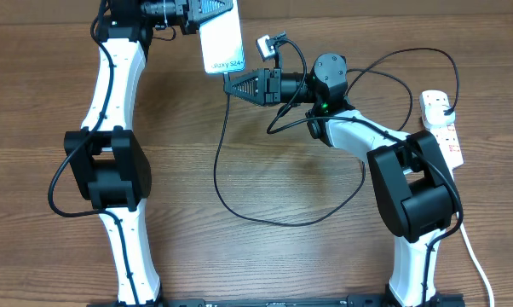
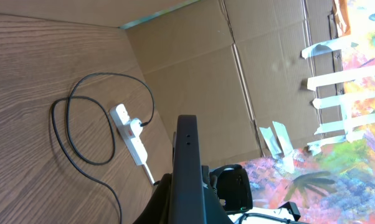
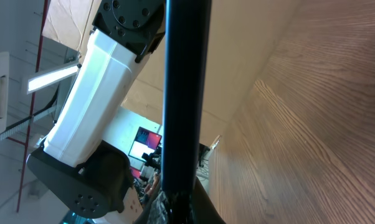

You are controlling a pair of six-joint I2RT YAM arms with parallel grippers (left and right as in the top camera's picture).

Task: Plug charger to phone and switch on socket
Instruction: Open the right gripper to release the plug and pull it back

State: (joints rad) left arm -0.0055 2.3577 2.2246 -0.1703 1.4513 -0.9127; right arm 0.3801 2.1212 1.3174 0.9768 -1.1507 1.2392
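The charger at the right gripper's fingers sits flush against the phone's lower end and would stay plugged in if they opened now, so the gripper will open.
The phone (image 1: 222,38), its screen lit, is held up off the table at the far edge by my left gripper (image 1: 204,19), which is shut on it. In the left wrist view the phone shows edge-on as a dark slab (image 2: 186,158). My right gripper (image 1: 233,85) points left, its tips at the phone's lower end, shut on the tip of the charger (image 1: 217,170). In the right wrist view the phone's edge (image 3: 186,93) runs down between the jaws (image 3: 181,208), and the plug tip itself is hidden. The black cable loops across the table to the white socket (image 1: 442,128).
The socket lies at the right table edge and also shows in the left wrist view (image 2: 130,134), with the cable loop (image 2: 69,134) beside it. A cardboard wall (image 2: 225,81) stands behind the table. Both arm bases stand at the front.
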